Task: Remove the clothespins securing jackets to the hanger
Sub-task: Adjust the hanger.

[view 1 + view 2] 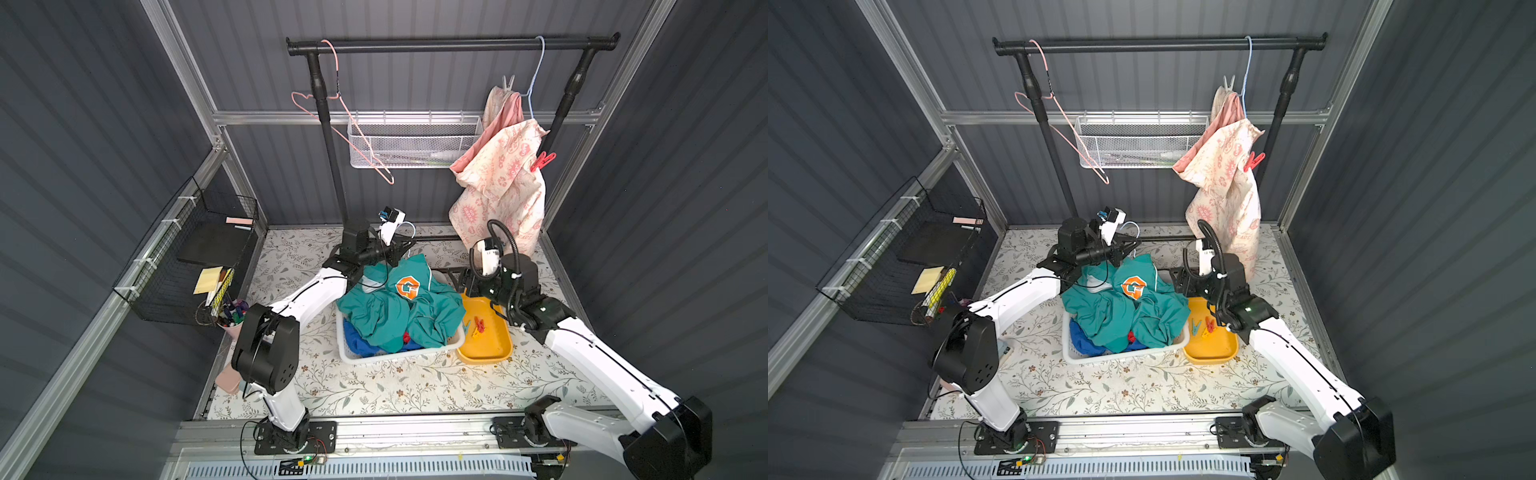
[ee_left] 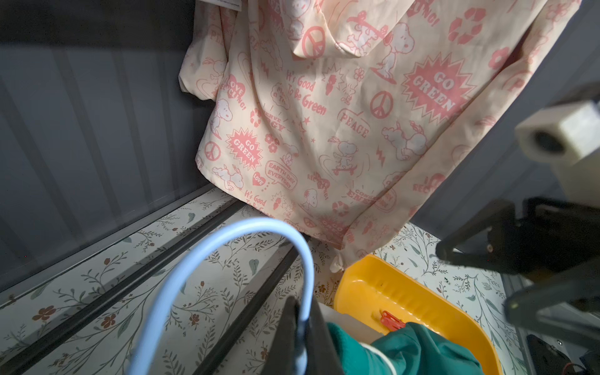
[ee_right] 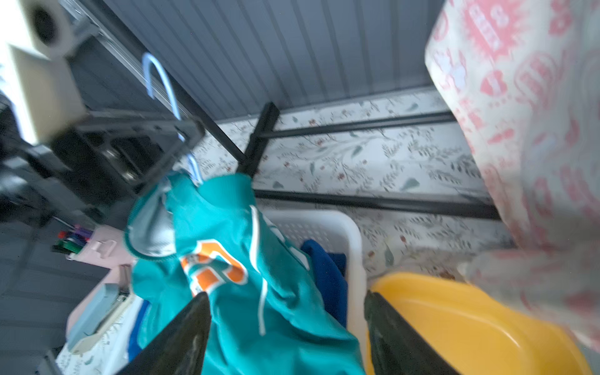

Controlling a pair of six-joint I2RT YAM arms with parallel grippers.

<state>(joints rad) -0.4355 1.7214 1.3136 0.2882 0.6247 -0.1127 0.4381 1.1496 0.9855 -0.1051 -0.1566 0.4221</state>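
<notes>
My right gripper grabs the second light blue hanger by its hook next, leaving my left gripper free to remove the jacket's clothespins.
A cream jacket with pink print hangs from a light blue hanger on the black rail. A whitish clothespin grips its top and a red clothespin its right edge. The teal jacket lies heaped in the white basket over a blue jacket. My left gripper is shut on the hook of a second light blue hanger that carries the teal jacket's collar. My right gripper is open over the basket's right edge, nothing between its fingers.
A yellow tray right of the basket holds loose clothespins. An empty pink hanger hangs at the rail's left end. A white mesh basket is on the back wall, a black wire basket on the left wall.
</notes>
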